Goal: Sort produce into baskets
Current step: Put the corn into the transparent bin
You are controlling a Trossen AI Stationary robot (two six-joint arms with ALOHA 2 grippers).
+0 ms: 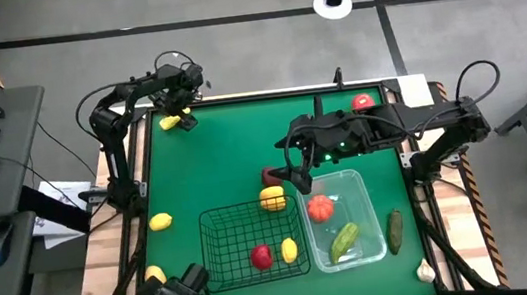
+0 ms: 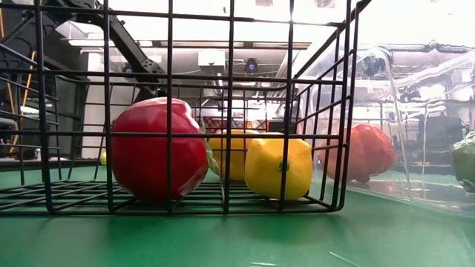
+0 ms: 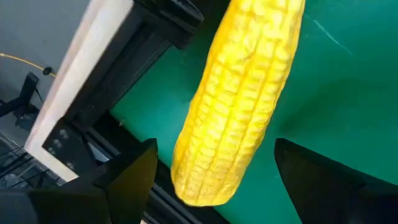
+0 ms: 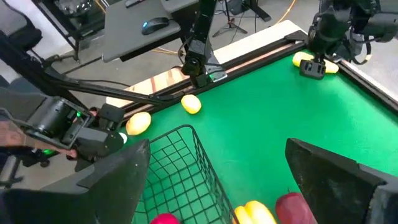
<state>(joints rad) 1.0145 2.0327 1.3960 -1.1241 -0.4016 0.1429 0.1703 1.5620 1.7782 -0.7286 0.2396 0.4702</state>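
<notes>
The lower end of the corn cob is between my left gripper's fingers above the green mat, so closing now would catch the cob.
A yellow corn cob (image 3: 236,106) lies at the table's far left corner (image 1: 171,123). My left gripper (image 1: 180,111) is open above it, one finger on either side of the cob, with a gap on both sides. My right gripper (image 1: 297,177) is open and empty above the table's middle, over the black wire basket's (image 1: 224,235) far right corner, near a dark red fruit (image 1: 270,175). The basket holds a red fruit (image 2: 278,167) and one yellow piece (image 1: 272,200). The clear tub (image 1: 357,182) holds a red tomato (image 1: 320,208) and a green cucumber (image 1: 345,239).
Two lemons (image 1: 160,222) (image 1: 155,275) lie near the left edge. A second cucumber (image 1: 396,230) and a white garlic (image 1: 425,271) lie right of the tub. A red fruit (image 1: 364,102) sits at the far right. Basket and tub stand side by side.
</notes>
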